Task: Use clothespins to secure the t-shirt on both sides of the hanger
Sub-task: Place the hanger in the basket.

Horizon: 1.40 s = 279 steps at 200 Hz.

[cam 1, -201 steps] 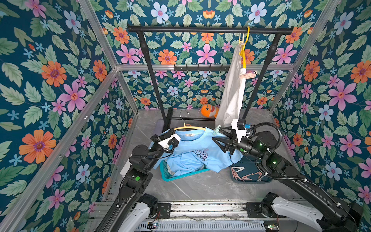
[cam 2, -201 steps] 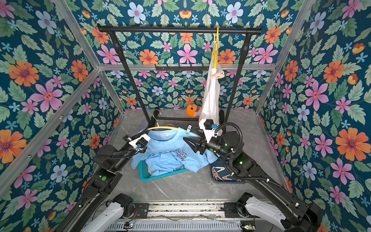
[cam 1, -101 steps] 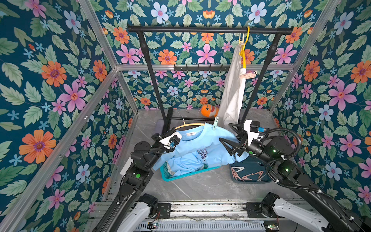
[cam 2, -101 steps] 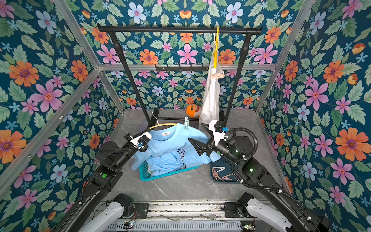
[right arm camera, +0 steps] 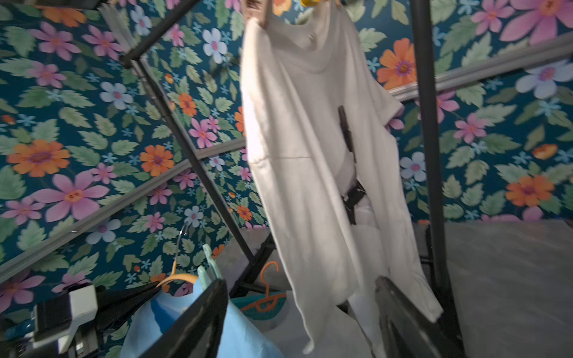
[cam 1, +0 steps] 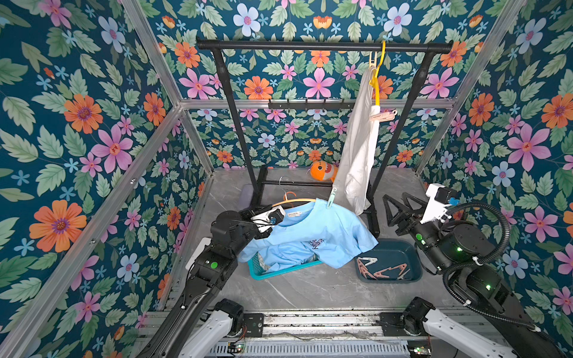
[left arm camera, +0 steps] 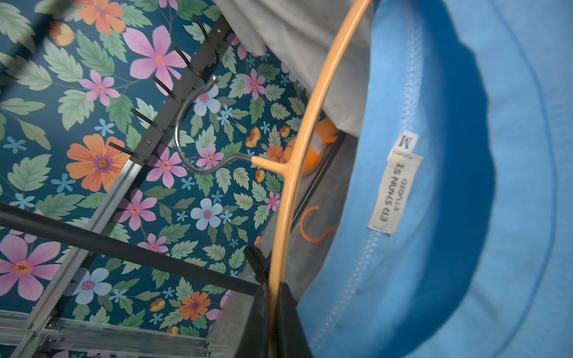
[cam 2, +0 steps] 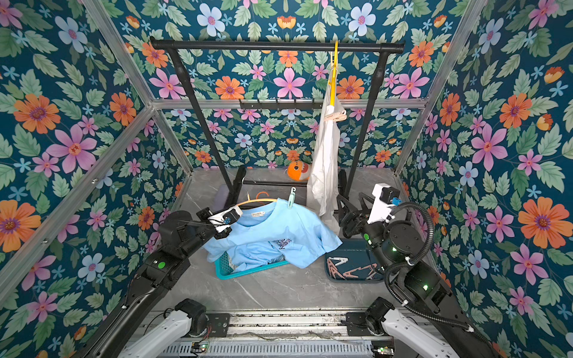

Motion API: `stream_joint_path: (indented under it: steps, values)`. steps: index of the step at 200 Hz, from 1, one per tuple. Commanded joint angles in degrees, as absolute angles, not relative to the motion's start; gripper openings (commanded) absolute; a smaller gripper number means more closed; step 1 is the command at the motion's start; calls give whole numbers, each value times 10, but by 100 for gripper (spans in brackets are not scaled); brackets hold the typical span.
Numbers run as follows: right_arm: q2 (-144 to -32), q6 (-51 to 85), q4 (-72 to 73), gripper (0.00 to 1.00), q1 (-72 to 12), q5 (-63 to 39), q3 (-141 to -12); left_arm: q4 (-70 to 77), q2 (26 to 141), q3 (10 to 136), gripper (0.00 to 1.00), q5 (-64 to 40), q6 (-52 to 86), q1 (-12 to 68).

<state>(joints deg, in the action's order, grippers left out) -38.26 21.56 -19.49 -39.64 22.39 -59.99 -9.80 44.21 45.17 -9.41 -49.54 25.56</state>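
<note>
My left gripper keeps holding the hanger for now, since it hangs high above the basket with only the shirt's lower part inside. Opening now would drop hanger and collar, so I should lower my left gripper about 12 cm and move it about 5 cm outward first, then let go.
A light blue t-shirt (cam 1: pixel 328 235) (cam 2: pixel 279 229) hangs on an orange hanger (cam 1: pixel 297 201) (left arm camera: pixel 313 102), its lower part trailing into a basket. My left gripper (cam 1: pixel 262 221) (left arm camera: pixel 274 313) is shut on the hanger's left arm, beside the collar label. A pale green clothespin (cam 1: pixel 331 198) (cam 2: pixel 291 198) (right arm camera: pixel 210 266) stands clipped on the shirt's right shoulder. Off to the right of it, my right gripper (cam 1: pixel 400 204) (right arm camera: pixel 297 310) is open and holds nothing. More clothespins (cam 1: pixel 381 269) lie in a dark tray (cam 1: pixel 415 248).
A white garment (cam 1: pixel 356 148) hangs on a yellow hanger from the black rack (cam 1: pixel 310 46), a pink peg (cam 1: pixel 383 116) on it; its hem dangles just in front of my right gripper. A teal basket (cam 1: pixel 279 269), with another orange hanger (right arm camera: pixel 266 297) and a white garment in it, and an orange plush fish (cam 1: pixel 322 170) are on the floor.
My right gripper has let go of the pale green clothespin on the shirt's shoulder and drawn back to the right. The left arm has lifted the hanger a little.
</note>
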Motion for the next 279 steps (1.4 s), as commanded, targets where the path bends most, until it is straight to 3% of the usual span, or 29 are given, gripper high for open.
stream_joint_path:
  steps: [1, 35, 80, 96, 112, 161, 206, 244, 279]
  values:
    - [-394, 350, -446, 67, -395, 329, -612, -124, 454, 453, 0, -66, -511, 256]
    - [-384, 484, -537, 63, -363, 249, -536, -117, 483, 435, 0, -28, -520, 256]
    - [-426, 516, -490, 63, -293, 96, -431, -88, 523, 434, 2, -14, -516, 256]
    - [-463, 498, -467, 59, -281, 60, -418, -97, 546, 446, 2, -24, -505, 256]
    - [-505, 447, -446, 48, -281, 33, -419, -106, 566, 456, 2, -29, -500, 256]
    - [-605, 248, -395, 49, -281, 11, -476, -93, 609, 476, 2, -20, -493, 256]
    - [-535, 42, -318, 42, -281, -17, -465, -93, 623, 465, 6, 0, -499, 256]
    - [-443, -151, -370, 40, -281, -74, -451, -105, 632, 468, 18, -19, -497, 256]
    - [-484, -254, -476, 40, -281, -61, -472, -122, 635, 480, 43, -27, -488, 256]
